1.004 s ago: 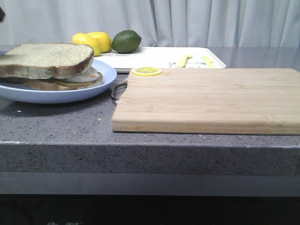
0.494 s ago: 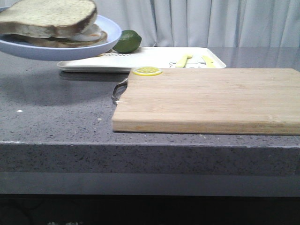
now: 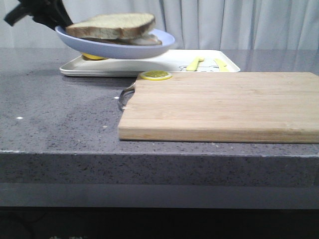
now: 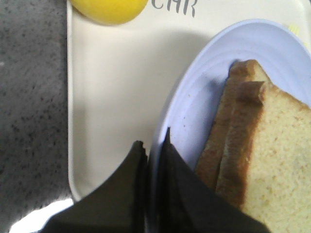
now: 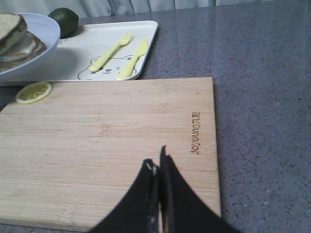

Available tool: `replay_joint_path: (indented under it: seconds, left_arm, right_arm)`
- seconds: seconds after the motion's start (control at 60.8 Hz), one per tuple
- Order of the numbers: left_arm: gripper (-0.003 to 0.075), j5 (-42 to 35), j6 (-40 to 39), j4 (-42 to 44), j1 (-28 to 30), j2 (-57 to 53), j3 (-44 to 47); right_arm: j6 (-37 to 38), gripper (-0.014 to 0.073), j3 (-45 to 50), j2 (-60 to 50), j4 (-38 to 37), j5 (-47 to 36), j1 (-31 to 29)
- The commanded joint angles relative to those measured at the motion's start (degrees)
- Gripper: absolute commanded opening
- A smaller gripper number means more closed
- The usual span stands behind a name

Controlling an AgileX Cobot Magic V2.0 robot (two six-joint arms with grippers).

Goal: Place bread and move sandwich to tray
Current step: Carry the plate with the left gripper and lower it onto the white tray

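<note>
The light blue plate (image 3: 117, 50) hangs tilted, its base still above the white tray. It should move about 8 cm across the tray toward the yellow fork and come down about 5 cm first, and it is too early for my left gripper to release.
My left gripper (image 3: 59, 24) is shut on the rim of the light blue plate (image 3: 117, 50) and holds it in the air over the left end of the white tray (image 3: 70, 69). The sandwich (image 3: 113, 27) lies on the plate, with the plain bread slice (image 4: 279, 150) on top; the egg is almost hidden between the slices. In the left wrist view my fingers (image 4: 153, 143) pinch the plate rim (image 4: 204, 97) above the tray (image 4: 112, 92). My right gripper (image 5: 158, 162) is shut and empty over the wooden cutting board (image 5: 107, 131).
Two lemons (image 4: 109, 7) and an avocado (image 5: 64, 18) sit at the tray's left end. A yellow fork (image 5: 111, 52) and knife (image 5: 133, 58) lie on its right part. A lemon slice (image 3: 155, 75) rests on the board's far left corner.
The plate with the sandwich has risen off the counter at the left and moved right and back, to hang over the tray. The left gripper now shows at its rim.
</note>
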Motion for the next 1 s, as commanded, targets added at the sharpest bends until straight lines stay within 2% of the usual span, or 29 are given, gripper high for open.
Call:
replay_joint_path:
  seconds: [0.0,0.115,0.28,0.559,0.707,0.987]
  left_arm:
    - [-0.002,1.5,-3.9,-1.8,-1.2,1.0,-11.1]
    - [-0.002,4.1,-6.1,-1.8,-1.5,7.4,-21.8]
    - [-0.002,4.3,-6.7,-2.8,-1.7,12.2,-29.6]
    - [-0.002,-0.7,-6.7,-3.0,-1.7,12.6,-29.7]
    - [-0.002,-0.8,-6.5,-3.1,-1.7,12.9,-29.7]
    - [-0.002,-0.8,-3.4,-11.8,-1.7,16.8,-29.7]
  right_arm:
    - [0.0,-0.0064,-1.3,0.3,0.1,-4.7,0.0]
    - [-0.1,-0.0064,-1.3,0.3,0.1,-4.7,0.0]
    - [-0.1,-0.0064,-1.3,0.3,0.1,-4.7,0.0]
    - [-0.1,-0.0064,-1.3,0.3,0.1,-4.7,0.0]
    - [-0.1,-0.0064,-1.3,0.3,0.1,-4.7,0.0]
    - [-0.1,-0.0064,-1.3,0.3,0.1,-4.7,0.0]
